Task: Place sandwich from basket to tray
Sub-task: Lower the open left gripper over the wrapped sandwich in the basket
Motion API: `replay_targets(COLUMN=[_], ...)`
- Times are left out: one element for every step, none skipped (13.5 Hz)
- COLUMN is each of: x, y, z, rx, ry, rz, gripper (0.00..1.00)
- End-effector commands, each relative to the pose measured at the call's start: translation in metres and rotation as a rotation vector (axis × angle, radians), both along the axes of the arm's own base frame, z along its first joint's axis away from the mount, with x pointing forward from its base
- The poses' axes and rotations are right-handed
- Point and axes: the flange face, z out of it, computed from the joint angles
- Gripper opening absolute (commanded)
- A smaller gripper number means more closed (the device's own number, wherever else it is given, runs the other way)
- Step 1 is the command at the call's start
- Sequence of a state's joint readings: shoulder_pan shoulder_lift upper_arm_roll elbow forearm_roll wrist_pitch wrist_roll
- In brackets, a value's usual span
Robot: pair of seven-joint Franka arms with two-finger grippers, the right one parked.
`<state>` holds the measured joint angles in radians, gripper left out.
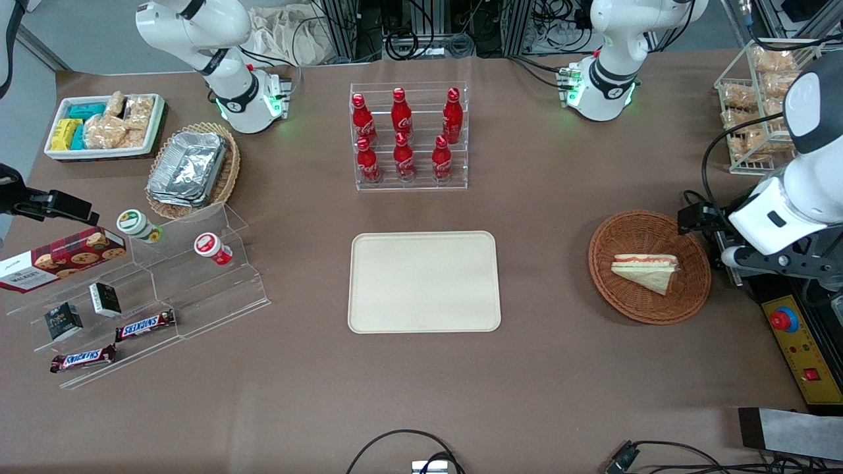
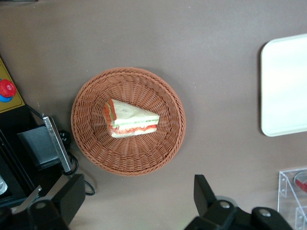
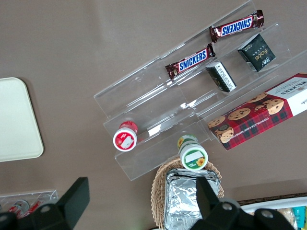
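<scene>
I will grip the sandwich by its two flat bread sides with my left gripper next. The sandwich slopes to a corner along its layered cut side (image 1: 645, 258) (image 2: 136, 129).
The sandwich (image 1: 645, 270), a white bread wedge with red and green filling, lies in the round reddish-brown wicker basket (image 1: 612, 230) toward the working arm's end of the table. It also shows in the left wrist view (image 2: 130, 120), in the middle of the basket (image 2: 158, 86). The cream-beige tray (image 1: 423, 282) lies bare at the table's middle, and its edge shows in the left wrist view (image 2: 285, 86). My left gripper (image 1: 701, 220) hangs high beside the basket's rim. In the wrist view it (image 2: 139, 196) is open and empty, over bare table next to the basket.
A clear rack of red cola bottles (image 1: 408, 135) stands farther from the camera than the tray. A control box with a red button (image 1: 784, 320) and cables lie beside the basket. A wire rack of bagged snacks (image 1: 757, 99) stands nearby. A clear snack stand (image 1: 151, 289) is toward the parked arm's end.
</scene>
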<state>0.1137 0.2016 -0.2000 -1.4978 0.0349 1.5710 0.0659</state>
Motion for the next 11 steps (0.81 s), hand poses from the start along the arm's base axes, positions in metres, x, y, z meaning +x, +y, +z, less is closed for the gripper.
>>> replay_targets(x=[0.007,0.009,0.009,0.005,0.003,0.001,0.001,-0.002,-0.003,-0.005,-0.008], y=[0.001,0.002,0.006,0.005,0.006,0.008,0.013,0.018,0.019,0.019,0.029], z=[-0.002,-0.002,-0.007,-0.013,-0.018,-0.026,-0.035,-0.048,-0.060,-0.071,-0.085], rx=[-0.001,0.007,0.024,0.028,0.034,0.046,0.063,0.087,0.102,0.101,0.103], ry=[0.012,0.012,0.028,0.061,0.081,0.089,0.085,0.091,0.062,0.017,-0.004], rz=[0.070,0.063,0.039,-0.001,0.016,0.059,0.147,0.277,0.384,0.461,0.531], gripper=[1.00,1.00,1.00,1.00,1.00,1.00,1.00,1.00,1.00,1.00,1.00])
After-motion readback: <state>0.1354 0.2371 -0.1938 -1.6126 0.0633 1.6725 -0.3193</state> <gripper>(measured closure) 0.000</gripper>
